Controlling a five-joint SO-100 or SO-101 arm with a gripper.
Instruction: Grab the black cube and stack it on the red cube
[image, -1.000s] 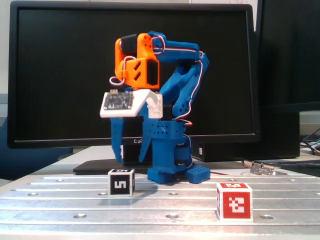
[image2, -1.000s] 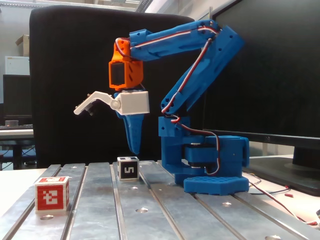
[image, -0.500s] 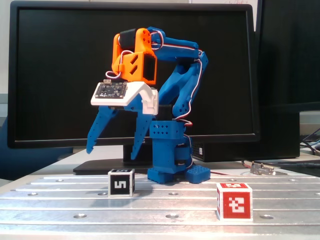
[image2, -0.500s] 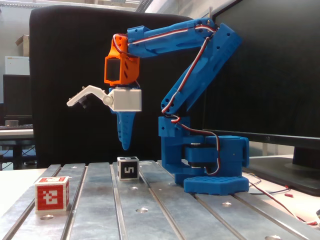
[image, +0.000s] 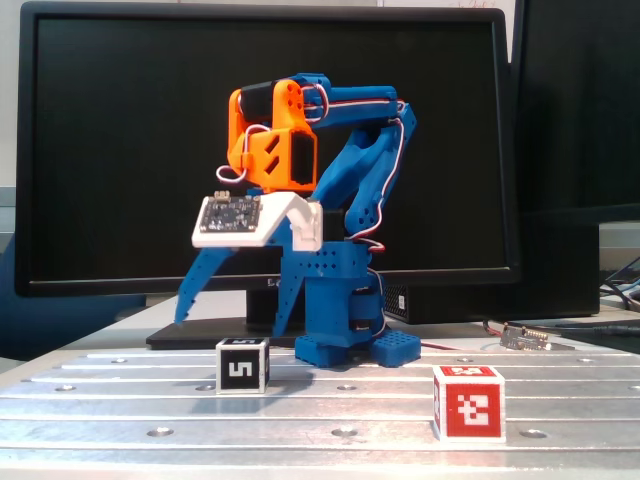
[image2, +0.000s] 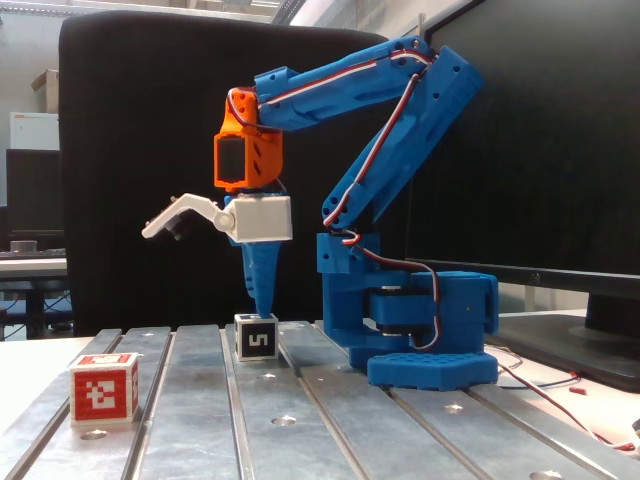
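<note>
My gripper is about to take hold of the black cube (image: 242, 365) by its opposite upright sides, so that it can stack it on the red cube (image: 469, 402).
The black cube (image: 242, 365) stands on the slotted metal table in front of the arm's base; it also shows in the other fixed view (image2: 256, 337). The red cube (image: 469, 402) stands apart from it, nearer the table's front edge, at the left in the side-on fixed view (image2: 103, 390). My gripper (image: 230, 325) is open and empty. Its blue fingers point down and spread to either side just above the black cube. In the side-on view the gripper (image2: 264, 308) has its tips right above the cube's top, and I cannot tell whether they touch it.
The arm's blue base (image2: 430, 345) sits behind the black cube. A large dark monitor (image: 120, 150) stands behind the table. A small metal connector (image: 525, 338) and cables lie at the right. The metal table (image: 330, 410) has slots and bolt holes.
</note>
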